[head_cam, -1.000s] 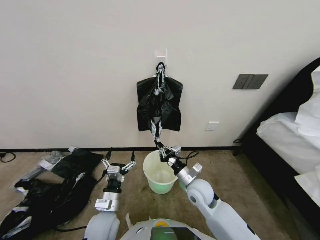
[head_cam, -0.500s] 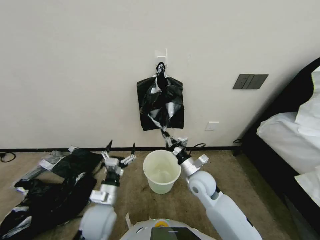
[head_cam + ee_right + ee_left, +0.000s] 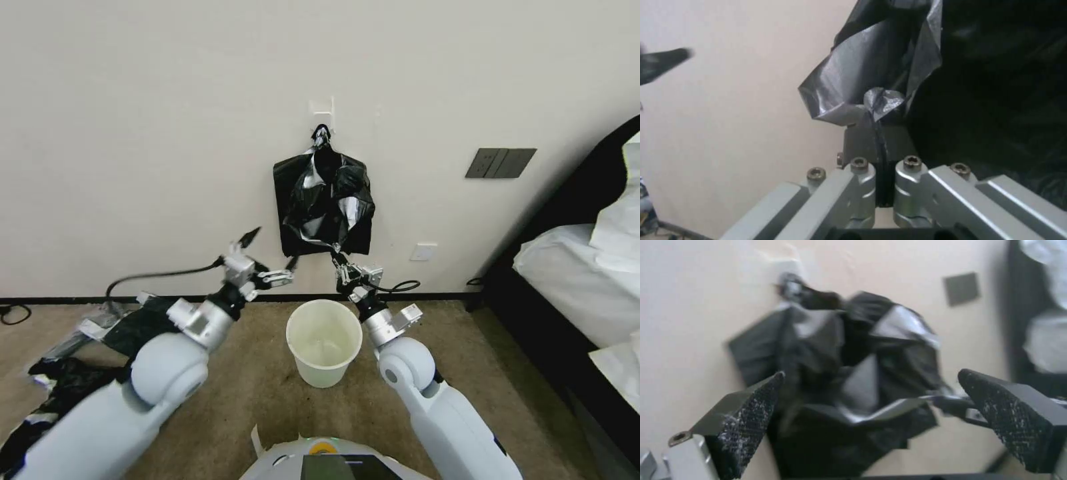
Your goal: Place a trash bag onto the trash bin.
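My left gripper grabs the middle of the bag's front next, where the plastic stands out in a fold, since the bag (image 3: 324, 196) hangs slack and crumpled.
The glossy black trash bag (image 3: 325, 200) hangs from a white wall hook (image 3: 322, 107), bunched up at its lower edge. My right gripper (image 3: 340, 261) is raised just under the bag and is shut on a silvery fold of its bottom edge (image 3: 876, 106). My left gripper (image 3: 270, 257) is open, in the air beside the bag's lower left corner and apart from it. In the left wrist view the bag (image 3: 853, 373) lies beyond the spread fingers (image 3: 751, 420). The white trash bin (image 3: 325, 341) stands open on the carpet below both grippers.
A heap of black and grey plastic (image 3: 60, 393) and a flat black bundle (image 3: 143, 320) lie on the floor at the left. A bed (image 3: 587, 267) fills the right side. A grey switch plate (image 3: 500, 162) and a white outlet (image 3: 423, 251) are on the wall.
My left arm has swung up to the bag's lower left. My right gripper has risen with the bag's bottom edge, so the bag is shorter and more bunched.
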Controlling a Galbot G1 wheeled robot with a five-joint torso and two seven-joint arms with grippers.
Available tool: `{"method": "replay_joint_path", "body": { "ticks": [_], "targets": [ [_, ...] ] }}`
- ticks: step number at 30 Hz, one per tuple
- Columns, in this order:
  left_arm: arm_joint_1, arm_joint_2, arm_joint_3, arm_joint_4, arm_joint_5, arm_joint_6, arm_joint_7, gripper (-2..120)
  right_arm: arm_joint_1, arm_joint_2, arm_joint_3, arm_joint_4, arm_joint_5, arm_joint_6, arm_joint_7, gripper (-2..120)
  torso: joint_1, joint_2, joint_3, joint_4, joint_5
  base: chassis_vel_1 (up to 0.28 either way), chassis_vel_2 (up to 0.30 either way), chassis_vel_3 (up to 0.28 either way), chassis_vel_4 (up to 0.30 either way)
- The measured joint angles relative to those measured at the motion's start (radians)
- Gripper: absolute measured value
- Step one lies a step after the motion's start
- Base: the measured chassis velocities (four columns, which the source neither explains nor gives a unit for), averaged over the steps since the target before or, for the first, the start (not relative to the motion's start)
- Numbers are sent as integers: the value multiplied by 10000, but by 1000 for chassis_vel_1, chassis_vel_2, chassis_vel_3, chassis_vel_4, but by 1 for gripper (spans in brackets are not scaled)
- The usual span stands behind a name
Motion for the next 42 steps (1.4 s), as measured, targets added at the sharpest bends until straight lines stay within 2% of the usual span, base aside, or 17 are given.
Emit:
{"method": "replay_joint_path", "body": {
  "ticks": [2, 3, 5, 6, 9, 10, 13, 14, 16, 25, 29, 34, 36, 37, 40, 41, 42],
  "targets": [
    [-2153, 633, 1551, 401, -887, 373, -166, 100, -13, -11, 11, -49, -127, 53, -19, 0, 0, 0, 0, -6, 6, 0, 0, 0, 0],
    [-2153, 633, 1551, 401, -887, 373, -166, 100, -13, -11, 11, -49, -127, 53, -19, 0, 0, 0, 0, -6, 6, 0, 0, 0, 0],
    [-4002, 907, 2889, 912, -1532, 652, -391, 100, -2, -35, 29, -87, -172, 86, -34, 0, 1, 0, 0, -7, 3, 0, 0, 0, 0],
    [-4002, 907, 2889, 912, -1532, 652, -391, 100, -2, -35, 29, -87, -172, 86, -34, 0, 1, 0, 0, -7, 3, 0, 0, 0, 0],
    [-6520, 1069, 4658, 1415, -2029, 879, -504, 100, 12, 35, 27, -117, -219, 115, -51, 0, 0, 0, 0, -4, 4, 0, 0, 0, 0],
    [-6520, 1069, 4658, 1415, -2029, 879, -504, 100, 12, 35, 27, -117, -219, 115, -51, 0, 0, 0, 0, -4, 4, 0, 0, 0, 0],
    [-8106, 956, 6116, 1629, -2536, 1225, -749, 100, -20, 120, 17, -129, -255, 140, -60, 0, 0, 0, 0, -4, 4, 0, 0, 0, 0],
    [-8106, 956, 6116, 1629, -2536, 1225, -749, 100, -20, 120, 17, -129, -255, 140, -60, 0, 0, 0, 0, -4, 4, 0, 0, 0, 0],
    [-8771, 788, 6752, 1790, -2609, 1440, -878, 100, -51, 151, 16, -101, -258, 150, -64, 0, 0, 0, 0, -3, 6, 0, 0, 0, 0],
    [-10237, 149, 7848, 2328, -2575, 2410, -1345, 100, -238, 95, 152, 119, -248, 168, -78, 0, 0, 0, -1, -6, 6, 0, 0, 0, 0],
    [-10595, -26, 8083, 2455, -2823, 2934, -1557, 100, -256, 92, 172, 168, -245, 170, -81, 0, 1, 0, 0, -4, 7, 0, 0, 0, 0],
    [-10794, -154, 8285, 2473, -3068, 3152, -1670, 98, -256, 92, 179, 197, -229, 171, -82, 0, 0, 0, 0, -4, 5, 0, 0, 0, 0],
    [-10963, -222, 8456, 2495, -3077, 3308, -1721, 90, -256, 94, 180, 213, -221, 171, -82, 0, -1, 0, -1, -4, 5, 0, 0, 0, 0],
    [-10963, -222, 8456, 2495, -3077, 3308, -1721, 90, -256, 94, 180, 213, -221, 171, -82, 0, -1, 0, -1, -4, 5, 0, 0, 0, 0],
    [-11192, -357, 8682, 2567, -3064, 3569, -1775, 75, -256, 97, 185, 255, -212, 171, -82, 0, 0, 0, -1, -4, 6, 0, 0, 0, 0],
    [-11192, -357, 8682, 2567, -3064, 3569, -1775, 75, -256, 97, 185, 255, -212, 171, -82, 0, 0, 0, -1, -4, 6, 0, 0, 0, 0],
    [-11232, -409, 8725, 2581, -3030, 3647, -1788, 70, -255, 97, 201, 264, -207, 171, -83, 0, 0, 0, -1, -4, 6, 0, 0, 0, 0]
  ]
}}
